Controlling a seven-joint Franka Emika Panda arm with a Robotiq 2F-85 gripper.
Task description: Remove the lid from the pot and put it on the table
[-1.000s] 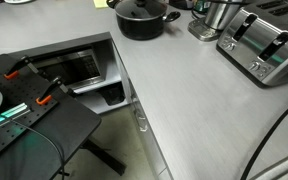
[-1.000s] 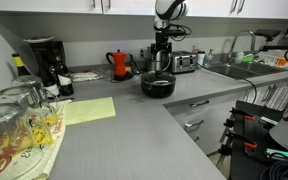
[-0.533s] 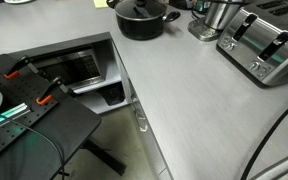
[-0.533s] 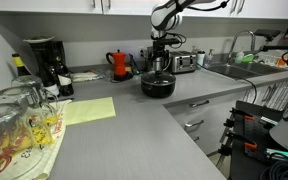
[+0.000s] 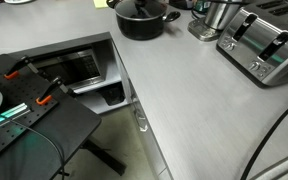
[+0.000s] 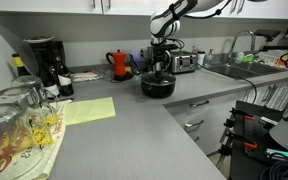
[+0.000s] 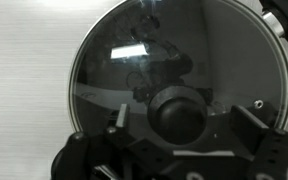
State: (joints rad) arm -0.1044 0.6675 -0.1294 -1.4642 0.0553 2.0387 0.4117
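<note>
My fingers are down on either side of the dark knob (image 7: pixel 178 116), close over the glass lid (image 7: pixel 124 60). My gripper needs to close on the knob now. Closing now would catch it.
The black pot (image 6: pixel 158 86) stands on the grey table (image 6: pixel 134 130) near the back wall; it also shows at the top edge in an exterior view (image 5: pixel 141 20). The glass lid (image 7: pixel 124 60) sits on the pot and fills the wrist view. Its dark knob (image 7: pixel 179 115) lies between my two fingers. My gripper (image 7: pixel 184 125) is open, with a finger on each side of the knob and gaps between them. In an exterior view the gripper (image 6: pixel 160 64) hangs straight down just above the pot.
A silver toaster (image 5: pixel 264 45) and a shiny steel vessel (image 5: pixel 216 18) stand beside the pot. A red kettle (image 6: pixel 120 64) and a coffee maker (image 6: pixel 42 62) stand by the wall. A yellow sheet (image 6: pixel 84 110) lies on the table. A black stand (image 5: pixel 34 115) is off the counter edge.
The arm has bent and the gripper has come down toward the lid on the pot. The pot and lid have not moved.
</note>
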